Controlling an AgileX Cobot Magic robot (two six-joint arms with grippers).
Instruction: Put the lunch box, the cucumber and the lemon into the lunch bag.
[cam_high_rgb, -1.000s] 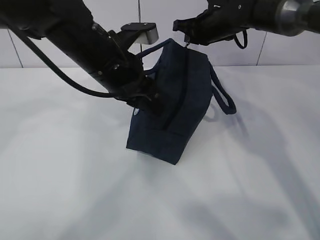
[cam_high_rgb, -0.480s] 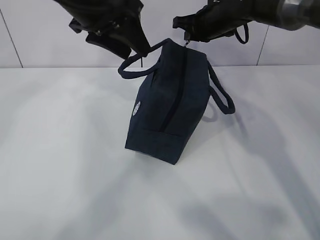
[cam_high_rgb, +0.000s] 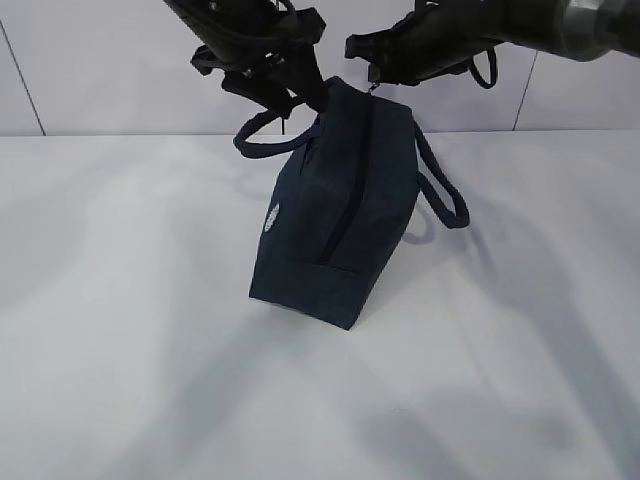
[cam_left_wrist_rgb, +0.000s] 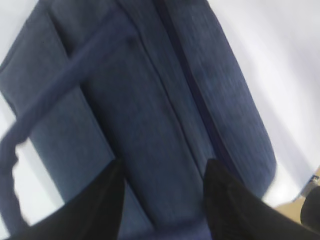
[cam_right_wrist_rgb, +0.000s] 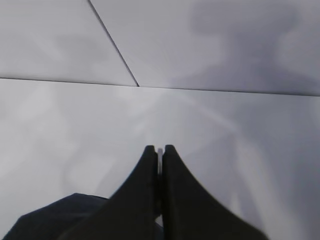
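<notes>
The raised seam edge (cam_high_rgb: 325, 115) (cam_left_wrist_rgb: 172, 107) beside the zipper, near the top of the lunch bag, is the part my left gripper will grab next, because the side panel of the lunch bag is broad and flat.
The navy lunch bag (cam_high_rgb: 340, 230) stands tilted on the white table, its zipper running down the upper face. My right gripper (cam_high_rgb: 372, 72) is shut on the metal zipper pull (cam_high_rgb: 376, 90) at the bag's top end; in the right wrist view a pale sliver shows between its closed tips (cam_right_wrist_rgb: 159, 150). My left gripper (cam_high_rgb: 308, 98) hangs open just above the bag's top left corner, beside the left handle (cam_high_rgb: 262, 135). In the left wrist view its fingers (cam_left_wrist_rgb: 112, 200) stand apart over the bag fabric (cam_left_wrist_rgb: 150, 100). The lunch box, cucumber and lemon are out of view.
The white table (cam_high_rgb: 130, 330) spreads on all sides of the bag. A white panelled wall (cam_high_rgb: 90, 70) stands behind it. The bag's right handle (cam_high_rgb: 445, 190) loops out to the right.
My left arm has left the bag's left side, risen and come in over the bag's top left corner, its jaws wider. The right gripper and the bag have barely moved.
</notes>
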